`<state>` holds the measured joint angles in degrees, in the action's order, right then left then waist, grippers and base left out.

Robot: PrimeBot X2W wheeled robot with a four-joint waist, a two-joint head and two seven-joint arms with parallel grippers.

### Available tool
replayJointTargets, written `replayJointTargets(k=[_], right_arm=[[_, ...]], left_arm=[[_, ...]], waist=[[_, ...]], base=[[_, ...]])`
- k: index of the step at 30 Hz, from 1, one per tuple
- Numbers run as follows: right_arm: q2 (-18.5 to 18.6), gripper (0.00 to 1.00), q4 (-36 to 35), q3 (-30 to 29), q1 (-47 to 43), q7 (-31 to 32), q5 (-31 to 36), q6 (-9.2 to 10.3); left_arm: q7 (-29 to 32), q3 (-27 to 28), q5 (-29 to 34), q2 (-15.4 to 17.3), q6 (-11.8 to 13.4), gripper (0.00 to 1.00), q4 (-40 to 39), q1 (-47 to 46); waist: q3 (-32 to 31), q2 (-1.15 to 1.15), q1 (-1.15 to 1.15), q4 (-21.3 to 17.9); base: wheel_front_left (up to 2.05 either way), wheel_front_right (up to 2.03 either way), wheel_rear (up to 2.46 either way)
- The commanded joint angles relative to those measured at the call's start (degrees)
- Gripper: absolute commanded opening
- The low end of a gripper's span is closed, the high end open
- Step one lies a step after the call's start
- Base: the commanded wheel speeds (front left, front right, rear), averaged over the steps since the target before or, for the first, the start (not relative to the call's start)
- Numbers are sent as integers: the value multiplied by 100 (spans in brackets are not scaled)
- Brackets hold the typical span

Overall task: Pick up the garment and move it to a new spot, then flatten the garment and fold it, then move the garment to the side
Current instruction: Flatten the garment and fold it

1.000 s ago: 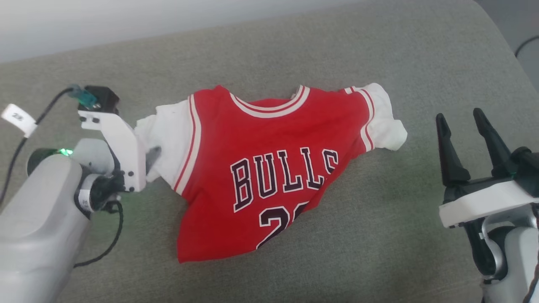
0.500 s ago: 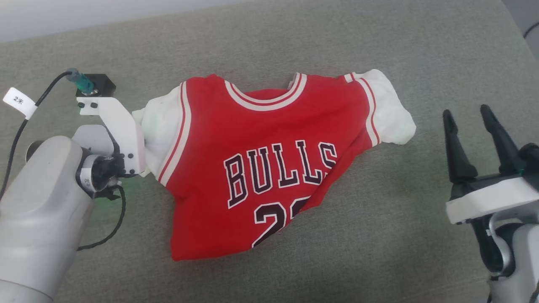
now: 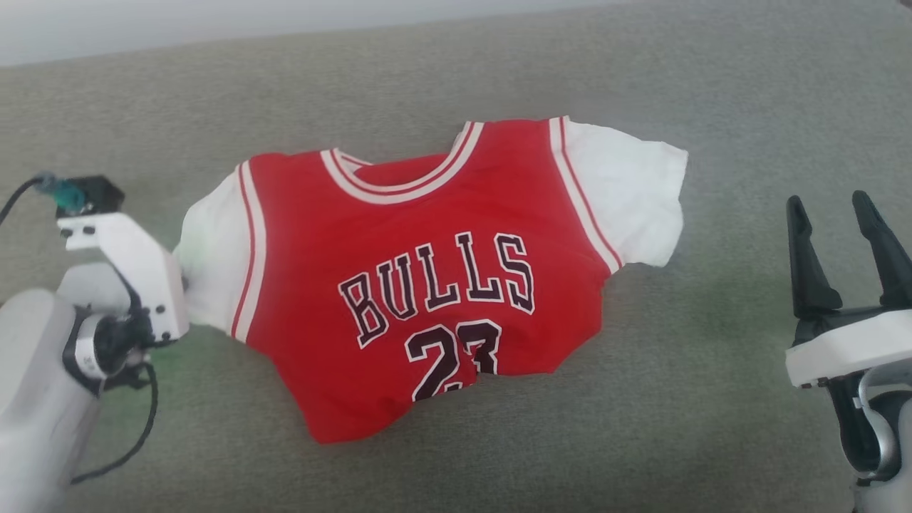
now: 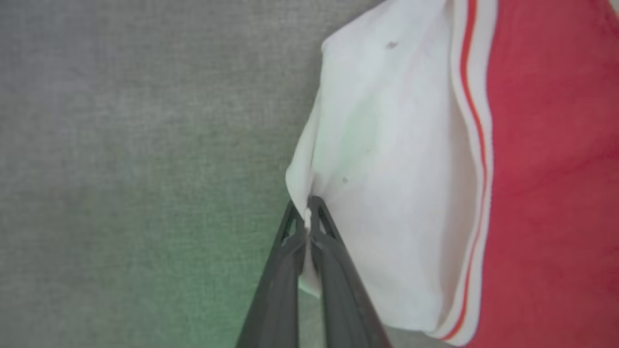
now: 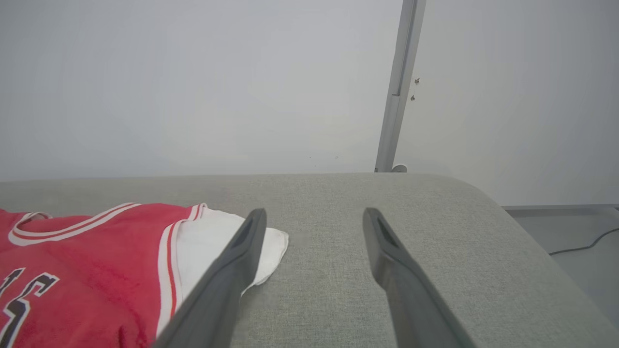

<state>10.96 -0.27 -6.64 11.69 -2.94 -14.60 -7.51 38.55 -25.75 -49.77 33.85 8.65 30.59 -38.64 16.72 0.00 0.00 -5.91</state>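
The garment has to be flattened, so next my right gripper should pick it up by its other white sleeve to help spread it out.
The garment, a red jersey with white sleeves and black "BULLS 23" lettering, lies front-up on the grey cushion, with its lower hem crumpled. In the left wrist view my left gripper is shut on the edge of the garment's white sleeve, beside the red body. In the head view the left wrist's white bracket hides those fingers at that sleeve. My right gripper stands open to the right of the garment, apart from it. Its fingers point past the other white sleeve.
The grey cushion ends in a rounded edge at the right. Beyond it are a pale wall, a metal post and a cable on the floor. A black cable loops from my left wrist.
My left gripper has shut on the white sleeve and drawn it leftward. The garment is stretched wider, with "23" and the right sleeve now spread. The head view has also shifted.
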Motion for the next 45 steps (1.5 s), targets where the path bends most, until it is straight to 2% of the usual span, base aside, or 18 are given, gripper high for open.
replayJointTargets(k=[1,6,8,9,11,12,13,20,28,39,43,44,45], right_arm=[[-20,100,-64,-15,-72,45,33,4],[-34,100,-128,-19,-84,134,64,4],[-35,100,-149,-22,-79,164,64,4],[-31,100,-157,-21,-79,179,61,4],[-25,100,-178,-18,-81,198,63,4],[-16,100,-188,-17,-89,217,63,4],[-11,100,-195,-14,-96,225,60,4],[23,100,-243,7,-120,279,28,4],[71,100,-299,114,-12,324,-35,4],[189,100,-392,199,150,406,-133,4],[275,100,-396,294,206,520,-214,4],[320,100,-400,353,262,595,-273,4],[320,100,-400,353,262,595,-273,4]], left_arm=[[65,54,-75,86,120,0,-117,255],[63,165,-217,249,323,0,-637,718],[11,224,-251,216,374,0,-783,856],[-24,224,-249,210,384,17,-845,905],[-85,250,-271,194,415,57,-935,963],[-116,255,-278,186,412,95,-971,971],[-111,259,-274,205,408,100,-1002,967],[71,233,-166,406,365,100,-1171,625],[304,87,-3,572,140,100,-857,54],[319,-5,-7,372,-68,100,-86,-426],[488,-73,-134,109,-8,100,298,-470],[653,-146,-215,-48,-33,71,444,-470],[653,-146,-215,-48,-33,71,444,-470]], waist=[[-46,0,0,112],[-64,0,0,231],[-66,0,0,266],[-70,0,0,282],[-73,0,0,310],[-78,0,0,325],[-84,0,0,337],[-132,0,0,351],[-13,0,0,185],[345,0,0,-29],[457,0,0,-32],[501,0,0,-11],[501,0,0,-11]], base=[[0,0,0],[0,0,0],[0,0,0],[0,0,0],[0,0,0],[0,0,0],[0,0,0],[0,0,0],[0,0,0],[0,0,0],[0,0,0],[0,0,0],[0,0,0]])
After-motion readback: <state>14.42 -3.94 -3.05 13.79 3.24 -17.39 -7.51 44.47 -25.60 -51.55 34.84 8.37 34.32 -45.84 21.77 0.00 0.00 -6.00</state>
